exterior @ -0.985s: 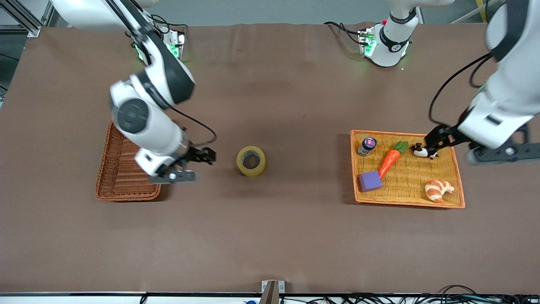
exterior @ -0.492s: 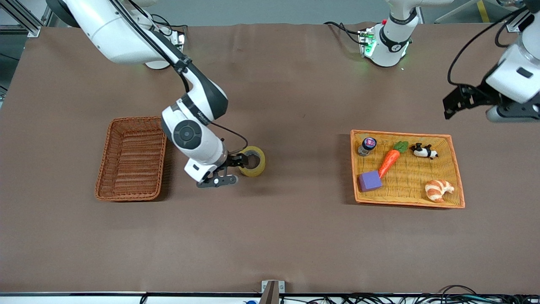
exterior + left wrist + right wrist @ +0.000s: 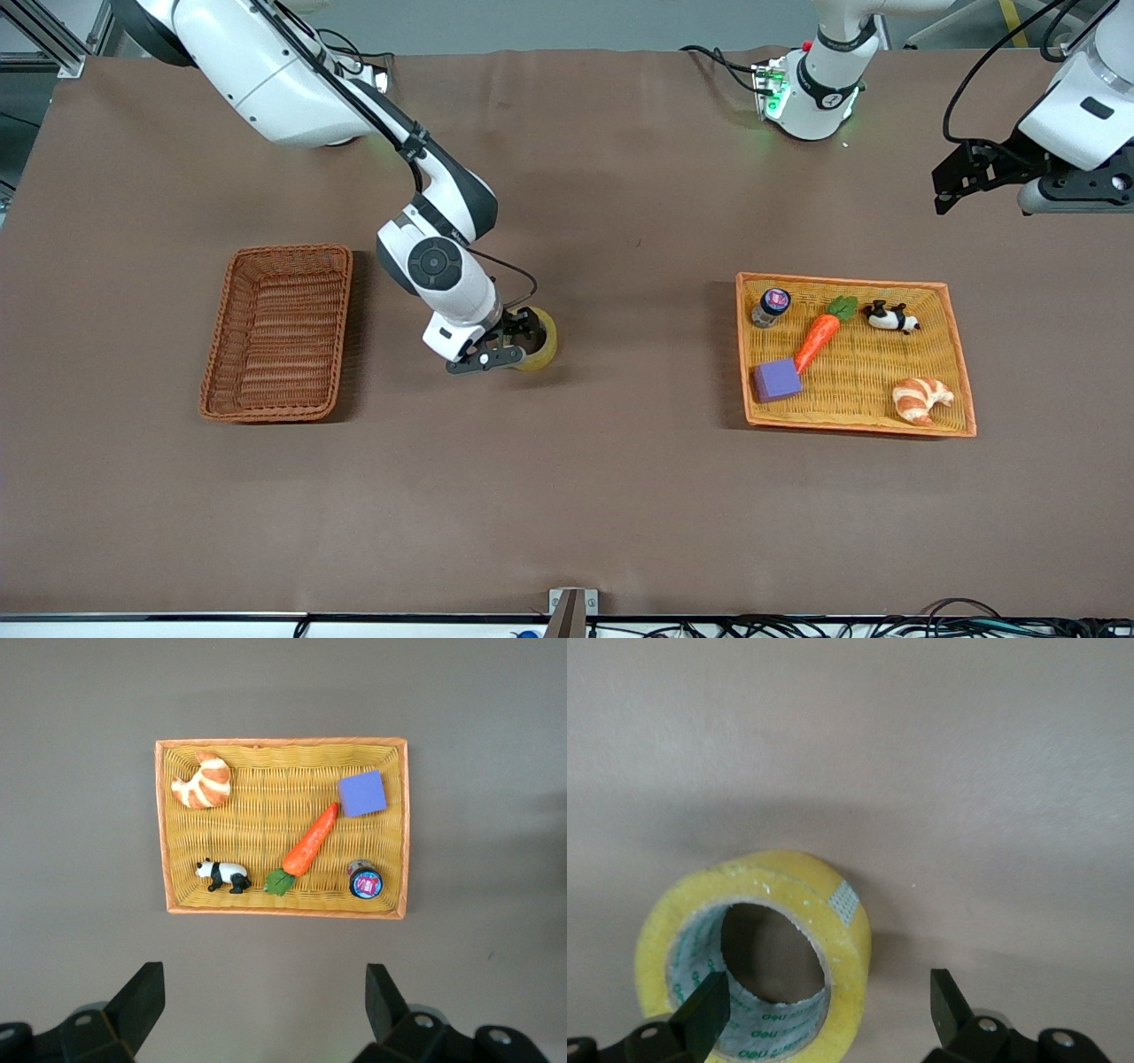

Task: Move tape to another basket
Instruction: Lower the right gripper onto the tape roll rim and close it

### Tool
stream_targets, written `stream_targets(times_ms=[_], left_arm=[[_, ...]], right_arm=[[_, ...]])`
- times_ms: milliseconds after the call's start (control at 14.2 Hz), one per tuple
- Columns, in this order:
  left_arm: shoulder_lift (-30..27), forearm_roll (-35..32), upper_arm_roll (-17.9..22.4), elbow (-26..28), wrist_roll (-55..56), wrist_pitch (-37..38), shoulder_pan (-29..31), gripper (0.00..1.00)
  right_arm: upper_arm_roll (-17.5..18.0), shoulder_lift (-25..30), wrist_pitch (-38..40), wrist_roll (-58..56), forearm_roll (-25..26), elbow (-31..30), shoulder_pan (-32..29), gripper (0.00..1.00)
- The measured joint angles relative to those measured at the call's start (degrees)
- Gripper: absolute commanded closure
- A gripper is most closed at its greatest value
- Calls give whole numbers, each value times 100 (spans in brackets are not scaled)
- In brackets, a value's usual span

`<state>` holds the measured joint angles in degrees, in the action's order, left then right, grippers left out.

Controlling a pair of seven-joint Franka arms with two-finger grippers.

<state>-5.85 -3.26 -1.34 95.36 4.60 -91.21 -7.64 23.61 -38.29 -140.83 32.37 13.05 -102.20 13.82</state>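
The yellow tape needs to go into the reddish-brown wicker basket, so my right gripper should grab it by its ring side next.
The yellow tape stands with its hole upward on the brown table between the two baskets; it also shows in the right wrist view. My right gripper is open and low at the tape: in the right wrist view one finger is in the core hole and the other is outside the roll's wall. The reddish-brown wicker basket is empty, toward the right arm's end. My left gripper is open and empty, high over bare table beside the orange tray; it also shows in the left wrist view.
The orange-rimmed yellow tray, also in the left wrist view, holds a small jar, a carrot, a panda figure, a purple block and a croissant. Cables lie along the table edge nearest the front camera.
My right gripper moved from beside the wicker basket to the tape and came down, one finger in its hole. My left gripper rose from over the tray and drew away toward its base.
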Motion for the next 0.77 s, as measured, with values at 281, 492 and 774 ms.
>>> stream_targets(times_ms=[281,492,774], left_arm=[[66,2,0,27,0,-105,-28,0],[78,2,1,34,0,-109,-28,0],[83,2,6,45,0,-122,-26,0]], right_arm=[[-16,-30,-317,99,228,-227,9,0],[-40,-158,-417,378,595,-232,8,2],[-48,-263,-471,860,1097,-231,6,15]])
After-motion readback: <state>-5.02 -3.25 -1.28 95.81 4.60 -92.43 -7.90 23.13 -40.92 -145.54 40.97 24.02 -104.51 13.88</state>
